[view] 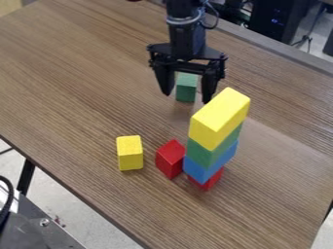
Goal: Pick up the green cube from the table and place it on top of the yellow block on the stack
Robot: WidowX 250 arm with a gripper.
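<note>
Another block has to go on top of the stack, so the robot's gripper needs to grab the opposite sides of the green block behind its fingers next.
The black gripper (187,96) hangs over the upper middle of the table, its two fingers spread apart. A green block (186,87) shows between and behind the fingers, and I cannot tell whether it touches them. In front and to the right stands a stack: a yellow block (219,118) on top, then a green block (212,147), a blue block (209,166) and a red block (207,181) at the bottom. Just left of the stack sits a separate red block (170,159). Farther left stands a small yellow block (130,153).
The brown wooden table (78,78) has its near edge running diagonally across the lower left. Dark equipment (270,19) stands behind the far edge. A grey metal part (39,219) is at the lower left, beyond the table.
</note>
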